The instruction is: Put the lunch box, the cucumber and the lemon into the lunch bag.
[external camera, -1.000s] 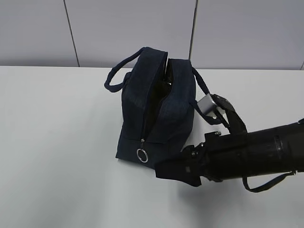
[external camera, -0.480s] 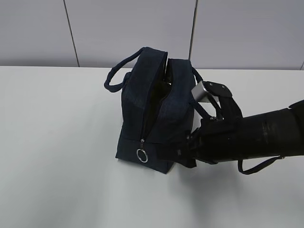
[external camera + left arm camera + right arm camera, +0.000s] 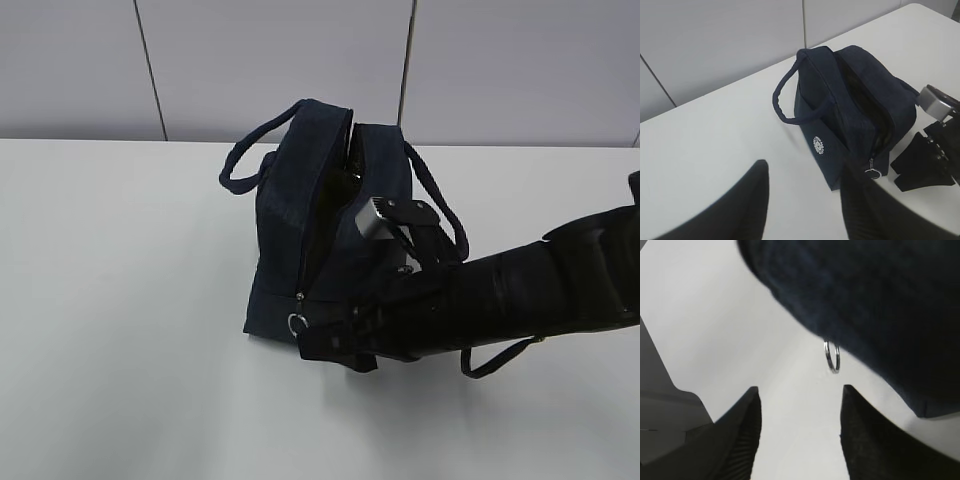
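Observation:
The bag's cloth (image 3: 280, 270) hangs loose around the zipper, and only the metal ring pull (image 3: 297, 322) sticks out past the bag's end, so my right gripper should grab that next.
The navy lunch bag (image 3: 300, 215) stands upright mid-table, its top zipper gaping, and it also shows in the left wrist view (image 3: 840, 100) with a round white logo (image 3: 818, 145). Its metal ring pull (image 3: 297, 322) hangs at the near lower end. My right gripper (image 3: 312, 345) is low at that end, open, with the ring pull (image 3: 832, 356) just ahead of its fingertips and only table between the jaws (image 3: 799, 392). My left gripper (image 3: 802, 172) hovers open and empty, back from the bag's logo side. The lunch box, the cucumber and the lemon are out of view.
The white table (image 3: 120, 300) runs out on all sides of the bag, with a grey panelled wall (image 3: 250, 60) behind. My right arm (image 3: 520, 295) crosses in front of the bag's right side and covers one loop handle (image 3: 445, 215).
My right arm has swung left along the front of the bag, bringing its open gripper from the bag's right corner to the ring pull. The bag has not moved.

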Available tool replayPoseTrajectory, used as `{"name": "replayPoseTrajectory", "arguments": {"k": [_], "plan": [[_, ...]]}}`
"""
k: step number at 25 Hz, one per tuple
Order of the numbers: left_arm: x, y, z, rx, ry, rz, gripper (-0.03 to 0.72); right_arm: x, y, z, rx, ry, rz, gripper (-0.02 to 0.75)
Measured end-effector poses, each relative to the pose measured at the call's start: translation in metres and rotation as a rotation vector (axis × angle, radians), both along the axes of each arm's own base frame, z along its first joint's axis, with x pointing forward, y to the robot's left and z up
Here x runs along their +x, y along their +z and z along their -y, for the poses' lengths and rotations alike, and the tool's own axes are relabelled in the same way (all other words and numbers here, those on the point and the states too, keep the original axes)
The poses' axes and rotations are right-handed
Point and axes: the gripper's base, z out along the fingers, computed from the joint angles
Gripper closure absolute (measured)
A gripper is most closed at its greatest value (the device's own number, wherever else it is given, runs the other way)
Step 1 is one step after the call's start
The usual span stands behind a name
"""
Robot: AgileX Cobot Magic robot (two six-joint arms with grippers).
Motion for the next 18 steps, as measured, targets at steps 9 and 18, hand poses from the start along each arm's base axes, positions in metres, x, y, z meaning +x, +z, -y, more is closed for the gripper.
{"name": "replayPoseTrajectory", "arguments": {"k": [9,18], "plan": [[0.000,0.000,0.000,0.000,0.000,0.000,0.366,0.020,-0.012,-0.008,-0.006,-0.032,-0.031,0.355],[0.000,0.000,0.000,0.000,0.000,0.000,0.366,0.029,-0.024,-0.013,-0.002,-0.052,-0.076,0.355]]}}
